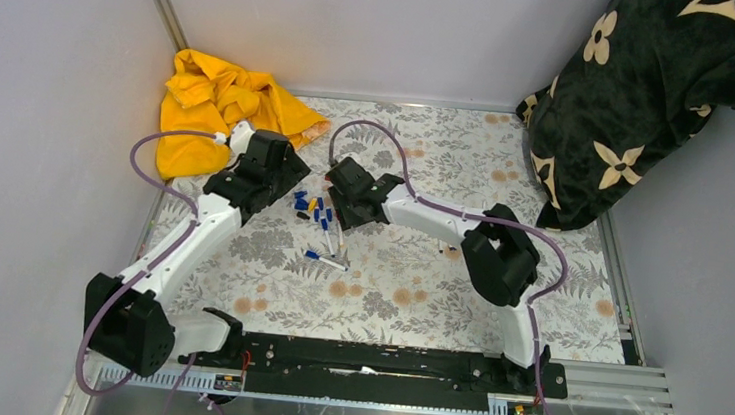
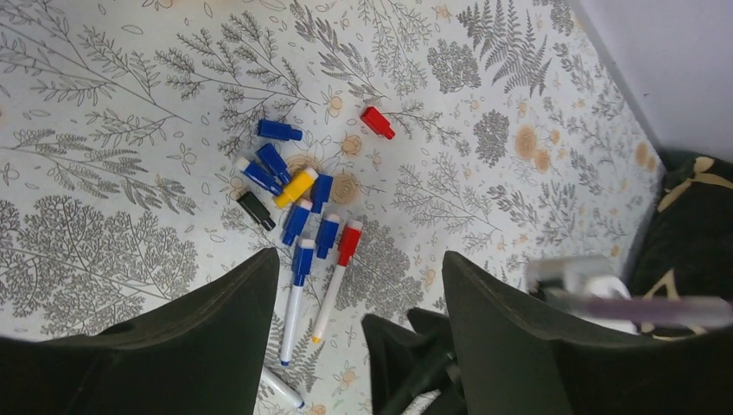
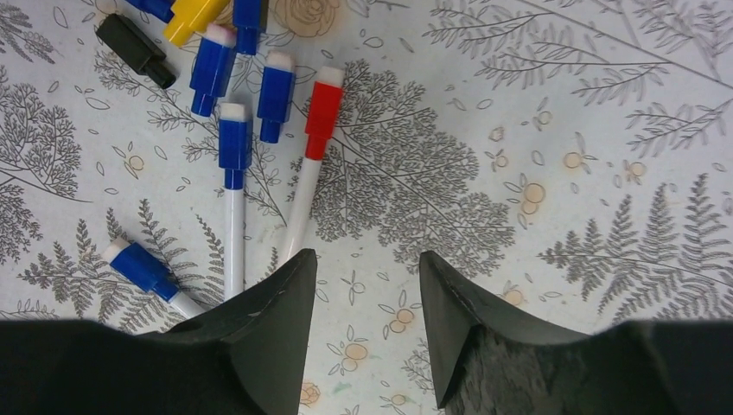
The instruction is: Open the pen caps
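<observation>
Next, my right gripper grabs the red-capped pen [image 3: 318, 112] by its white body [image 3: 301, 210]. That leaves the red cap free for my left gripper to open.
Several loose pen caps [image 1: 308, 205], mostly blue with one yellow [image 2: 296, 186], one black [image 2: 256, 210] and one red [image 2: 377, 122], lie bunched on the floral mat. A red-capped pen [image 3: 318, 112] and a blue-capped pen [image 3: 234, 143] lie side by side below them, both caps on. A third blue-capped pen [image 3: 138, 265] lies lower left. My left gripper [image 2: 360, 259] is open and empty, hovering above the pile. My right gripper [image 3: 367, 257] is open and empty, its left finger [image 3: 285, 294] over the lower end of the red-capped pen's barrel. Both grippers also show in the top view, the left [image 1: 285, 185] and the right [image 1: 346, 216].
A crumpled yellow cloth [image 1: 221, 109] lies at the back left of the mat [image 1: 507, 170]. A black patterned blanket [image 1: 644, 101] rises at the back right. Grey walls close in the left, back and right sides. The right arm's elbow [image 1: 500, 254] hangs over the mat.
</observation>
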`<state>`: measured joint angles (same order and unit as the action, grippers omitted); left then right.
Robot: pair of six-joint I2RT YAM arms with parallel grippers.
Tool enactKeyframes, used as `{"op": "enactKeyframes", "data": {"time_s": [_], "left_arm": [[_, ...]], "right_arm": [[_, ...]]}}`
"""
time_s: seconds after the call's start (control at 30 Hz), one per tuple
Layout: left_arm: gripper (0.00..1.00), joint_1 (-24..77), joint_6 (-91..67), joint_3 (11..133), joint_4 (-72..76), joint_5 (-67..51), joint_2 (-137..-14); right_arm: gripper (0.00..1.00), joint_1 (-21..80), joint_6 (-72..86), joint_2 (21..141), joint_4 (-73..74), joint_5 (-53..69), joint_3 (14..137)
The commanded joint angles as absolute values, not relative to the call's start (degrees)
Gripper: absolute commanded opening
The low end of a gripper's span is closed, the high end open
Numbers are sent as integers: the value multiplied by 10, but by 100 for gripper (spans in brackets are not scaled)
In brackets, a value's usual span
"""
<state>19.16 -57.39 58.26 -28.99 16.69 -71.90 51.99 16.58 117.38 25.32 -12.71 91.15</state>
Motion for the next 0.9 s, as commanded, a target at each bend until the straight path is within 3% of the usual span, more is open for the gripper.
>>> {"op": "enactKeyframes", "data": {"time_s": [0.0, 0.57, 0.7, 0.87], "left_arm": [[76, 195, -596, 565, -307, 160, -684], [76, 195, -605, 552, -304, 165, -643], [76, 195, -605, 550, -302, 167, -642], [76, 195, -606, 549, -301, 170, -644]], "right_arm": [[53, 536, 186, 1209, 282, -120, 970], [50, 554, 203, 1283, 307, -127, 1016], [44, 554, 205, 1285, 306, -123, 1008], [28, 554, 204, 1281, 308, -127, 996]]}}
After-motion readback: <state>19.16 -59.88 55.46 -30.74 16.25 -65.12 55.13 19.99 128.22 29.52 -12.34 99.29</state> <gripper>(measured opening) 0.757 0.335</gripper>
